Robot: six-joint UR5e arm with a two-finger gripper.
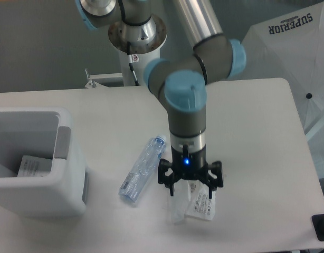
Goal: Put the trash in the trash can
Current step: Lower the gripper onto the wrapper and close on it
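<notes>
The crumpled wrapper has to drop into the white trash can (32, 164), so my gripper will grab it by its clear plastic (182, 198) beside the label.
A crushed clear plastic bottle (142, 168) with a pale cap lies on the white table, its cap end pointing to the back right. Right of it lies a crumpled clear wrapper (198, 204) with a white printed label. My gripper (191, 191) stands open directly over the wrapper, fingers down on either side of its upper part and partly hiding it. The white trash can (32, 164) with a grey side panel stands at the left edge. A piece of white printed trash (31, 166) lies inside it.
A white cloth-like cover printed "SUPERIOR" (288, 47) stands beyond the table's right back corner. A dark object (321, 227) sits at the lower right edge of the frame. The arm's base post (133, 63) rises behind the table.
</notes>
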